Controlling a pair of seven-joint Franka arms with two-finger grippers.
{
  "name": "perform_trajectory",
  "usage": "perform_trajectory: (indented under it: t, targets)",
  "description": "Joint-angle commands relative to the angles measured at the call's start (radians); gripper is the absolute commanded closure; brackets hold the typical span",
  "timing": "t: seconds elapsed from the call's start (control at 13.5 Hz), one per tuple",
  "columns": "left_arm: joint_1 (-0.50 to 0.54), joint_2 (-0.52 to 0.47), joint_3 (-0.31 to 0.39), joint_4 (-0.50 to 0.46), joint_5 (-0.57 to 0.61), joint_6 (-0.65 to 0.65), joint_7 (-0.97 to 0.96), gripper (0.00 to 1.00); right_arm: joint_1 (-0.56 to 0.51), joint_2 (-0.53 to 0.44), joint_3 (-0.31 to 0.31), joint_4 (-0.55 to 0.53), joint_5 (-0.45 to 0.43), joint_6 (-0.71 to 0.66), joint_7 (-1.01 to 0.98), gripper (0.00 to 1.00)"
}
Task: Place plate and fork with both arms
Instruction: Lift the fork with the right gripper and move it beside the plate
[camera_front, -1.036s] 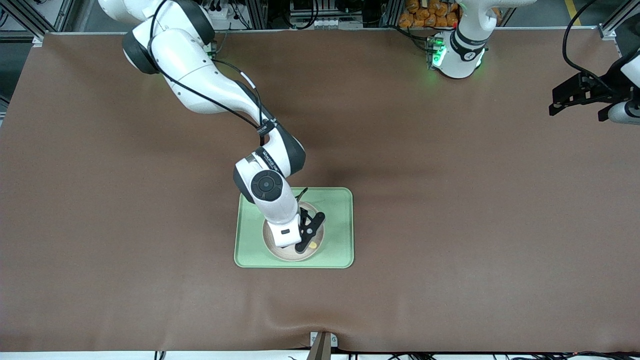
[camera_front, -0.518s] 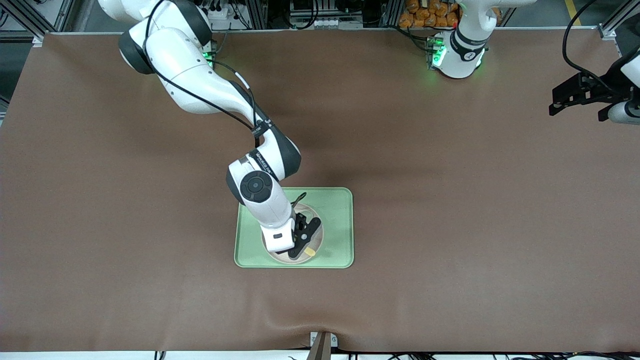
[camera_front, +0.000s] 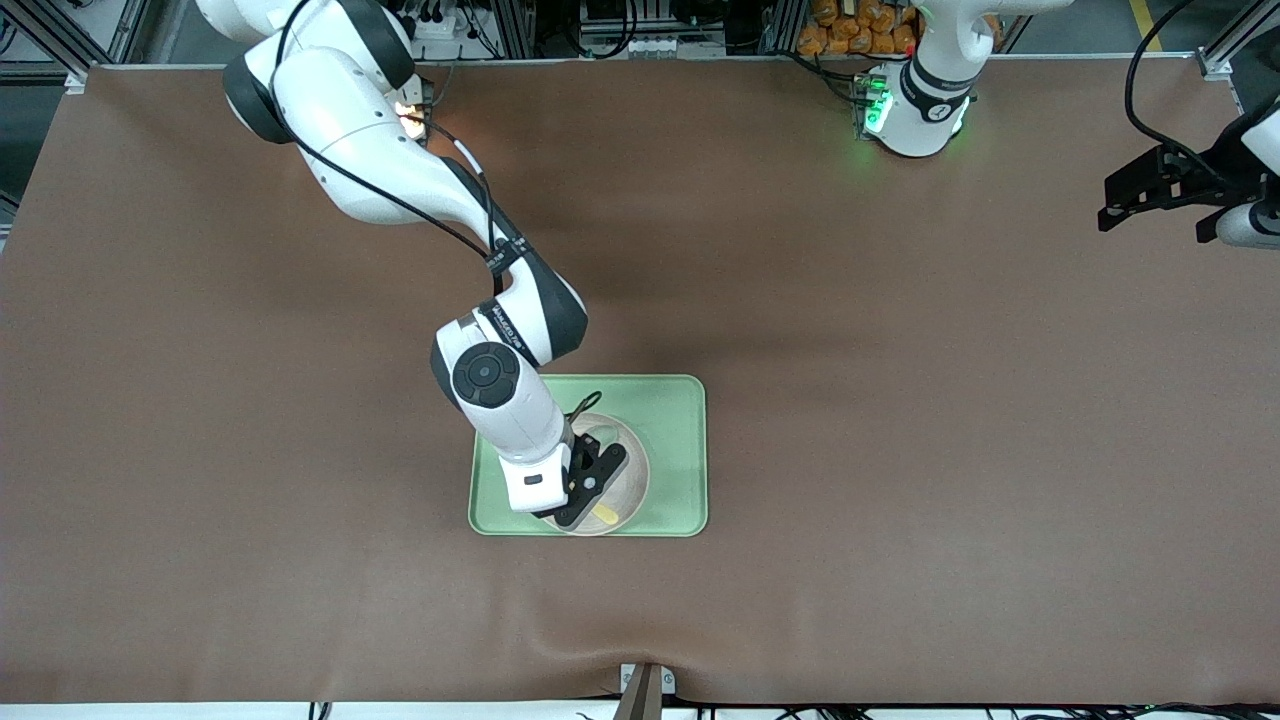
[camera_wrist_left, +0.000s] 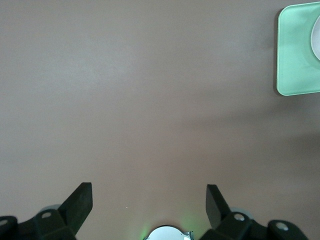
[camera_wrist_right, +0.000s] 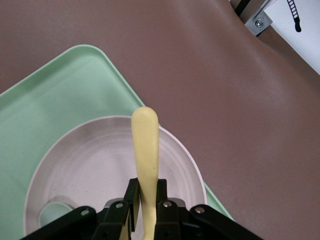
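My right gripper should move the fork about 14 cm across, to the tray's bare strip (camera_front: 488, 499) on my right side of the plate, and lower it about 6 cm before letting it go, since the fork is still over the beige plate, short of that strip.
The beige plate (camera_front: 625, 470) sits on the light-green tray (camera_front: 675, 420) in the middle of the table. My right gripper (camera_front: 588, 500) is over the plate's edge nearer to the front camera, shut on the pale-yellow fork (camera_front: 605, 514). In the right wrist view the fork's handle (camera_wrist_right: 145, 150) sticks out from the shut fingers (camera_wrist_right: 131, 197) over the plate (camera_wrist_right: 90, 165) and tray (camera_wrist_right: 65, 85); its tines are hidden. My left gripper (camera_front: 1150, 190) waits open and empty at the left arm's end of the table; its fingers (camera_wrist_left: 80, 200) show over bare table.
The brown mat (camera_front: 900, 400) covers the table around the tray. A small pale-green thing (camera_wrist_right: 52, 215) lies in the plate, partly hidden by the gripper. The tray's corner (camera_wrist_left: 300, 55) shows in the left wrist view. A metal bracket (camera_front: 645, 685) sits at the table's front edge.
My right arm has moved with the fork toward the front camera and toward the right arm's end, from over the plate's middle to over its nearer edge. The left arm has not moved.
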Motion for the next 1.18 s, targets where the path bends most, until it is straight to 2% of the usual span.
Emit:
perform_trajectory:
  t: [0.0, 0.44, 0.67, 0.89, 1.11]
  targets:
    - [0.005, -0.012, 0.000, -0.002, -0.007, -0.008, 0.007, 0.00, -0.012, -0.047, 0.011, -0.022, 0.015, -0.031, -0.001, 1.00]
    - [0.006, -0.012, 0.000, -0.002, -0.006, -0.008, 0.007, 0.00, -0.038, -0.087, 0.002, -0.023, 0.002, -0.197, 0.003, 1.00]
    - [0.006, -0.012, 0.000, -0.002, -0.006, -0.008, 0.007, 0.00, -0.084, -0.095, -0.011, -0.031, -0.002, -0.293, 0.031, 1.00]
    - [0.006, -0.012, 0.000, -0.002, -0.006, -0.008, 0.007, 0.00, -0.122, -0.121, -0.020, -0.089, 0.001, -0.332, 0.197, 1.00]
    - [0.006, -0.010, 0.002, -0.002, -0.006, -0.009, 0.007, 0.00, -0.104, -0.149, -0.017, -0.144, 0.001, -0.349, 0.521, 1.00]
